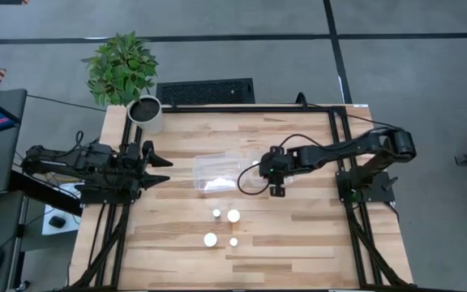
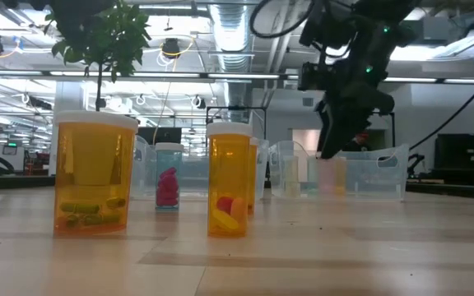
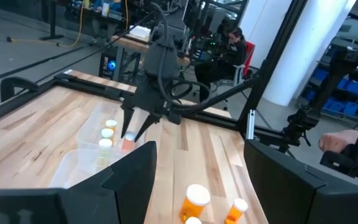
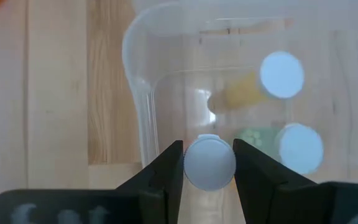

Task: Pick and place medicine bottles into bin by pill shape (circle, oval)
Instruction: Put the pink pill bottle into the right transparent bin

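Note:
The white-capped bottle (image 4: 210,163) is low inside the clear bin, so it would stay in the bin if my right gripper opened now.
My right gripper (image 4: 209,167) is shut on a medicine bottle with a white cap (image 4: 209,162) and hangs over a clear bin (image 4: 166,93) mid-table; in the low view the bottle (image 2: 332,175) sits low inside that bin. Three more white-capped bottles (image 4: 281,74) (image 4: 300,148) stand in the same bin. Several bottles stand on their bases on the near table: a wide orange one (image 2: 95,173), a clear one with pink pills (image 2: 168,187) and an orange one (image 2: 229,177). My left gripper (image 1: 162,170) waits open at the table's left edge. My right gripper pinches the bottle at its white cap (image 4: 191,163), one finger on each side. The fingers come from above, pointing down. The bottle hangs upright below them inside the bin; whether its base touches the bin floor I cannot tell.
A second clear bin (image 1: 216,172) lies just left of the one under my right gripper. A white plant pot (image 1: 146,113) stands at the far left corner. Bare wood lies at the near left and right of the standing bottles (image 1: 221,227).

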`<state>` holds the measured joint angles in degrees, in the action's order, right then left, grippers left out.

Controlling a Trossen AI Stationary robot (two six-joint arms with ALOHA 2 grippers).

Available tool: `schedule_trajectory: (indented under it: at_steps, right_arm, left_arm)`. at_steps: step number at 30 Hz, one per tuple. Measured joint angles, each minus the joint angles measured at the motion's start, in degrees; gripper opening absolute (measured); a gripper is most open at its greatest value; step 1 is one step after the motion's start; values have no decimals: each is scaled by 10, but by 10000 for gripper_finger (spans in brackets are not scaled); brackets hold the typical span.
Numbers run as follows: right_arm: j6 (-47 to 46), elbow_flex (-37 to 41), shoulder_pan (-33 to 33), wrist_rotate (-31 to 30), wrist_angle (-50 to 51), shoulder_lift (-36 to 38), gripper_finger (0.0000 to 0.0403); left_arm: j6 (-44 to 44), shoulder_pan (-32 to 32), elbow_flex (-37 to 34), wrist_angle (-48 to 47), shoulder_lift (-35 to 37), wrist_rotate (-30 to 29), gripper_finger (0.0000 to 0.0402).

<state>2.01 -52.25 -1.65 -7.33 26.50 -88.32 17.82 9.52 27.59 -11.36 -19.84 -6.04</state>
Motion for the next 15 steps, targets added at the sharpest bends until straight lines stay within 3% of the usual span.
schedule_trajectory:
  at_steps: [15]
  right_arm:
    - [0,0,-6,1,-2,-10,145]
  left_arm:
    - [3,0,0,0,0,0,235]
